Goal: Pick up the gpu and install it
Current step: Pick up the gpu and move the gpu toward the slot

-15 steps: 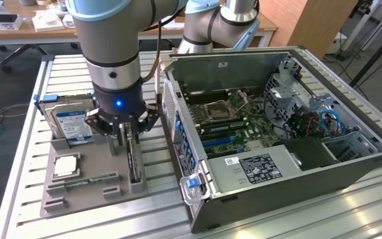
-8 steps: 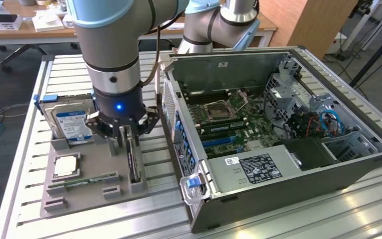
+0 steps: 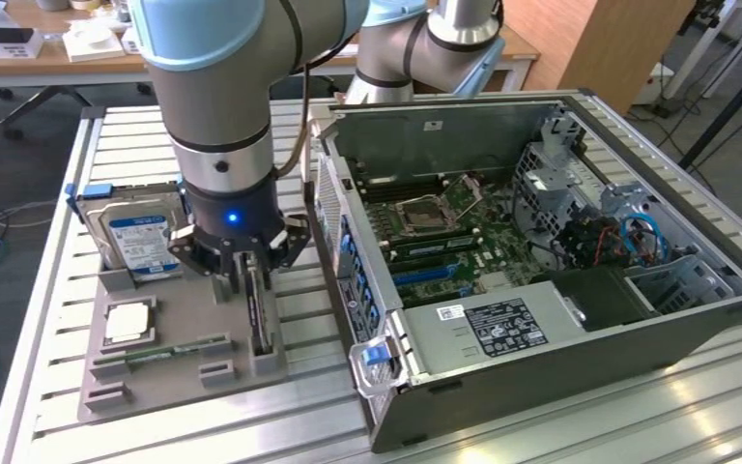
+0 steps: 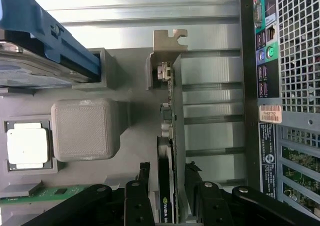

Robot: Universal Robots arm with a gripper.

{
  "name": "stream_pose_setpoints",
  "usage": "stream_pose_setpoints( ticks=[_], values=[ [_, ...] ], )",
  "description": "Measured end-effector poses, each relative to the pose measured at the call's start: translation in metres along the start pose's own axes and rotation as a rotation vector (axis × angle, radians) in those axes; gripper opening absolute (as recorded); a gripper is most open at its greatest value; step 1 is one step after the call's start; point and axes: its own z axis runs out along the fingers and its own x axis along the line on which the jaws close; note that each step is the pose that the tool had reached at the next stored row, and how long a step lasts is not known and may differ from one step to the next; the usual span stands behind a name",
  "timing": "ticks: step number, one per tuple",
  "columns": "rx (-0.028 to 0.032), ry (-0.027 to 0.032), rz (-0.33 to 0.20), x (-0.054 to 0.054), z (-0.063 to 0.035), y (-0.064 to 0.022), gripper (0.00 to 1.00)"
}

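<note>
The GPU has bent metal and ports that stick out at the bracket end, so my gripper will next grab it by its flat black cooler end to install it.
The gpu is a thin dark card standing on edge in a slot of the grey holder tray, beside the open computer case. In the wrist view the gpu runs away from the camera and ends in its metal bracket. My gripper is lowered over the card's near end. It is open, with one black finger on each side of the card and a small gap showing on both sides. Nothing is gripped.
The tray also holds a silver hard drive in a blue bracket, a processor chip and a green memory stick. The case's perforated rear panel stands close beside the tray. A slatted metal table carries everything.
</note>
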Motion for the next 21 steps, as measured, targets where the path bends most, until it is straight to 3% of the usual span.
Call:
stream_pose_setpoints(
  ticks=[21],
  values=[
    [-0.0001,-0.0001,0.000,0.0002,0.0110,-0.0007,0.41]
  ],
)
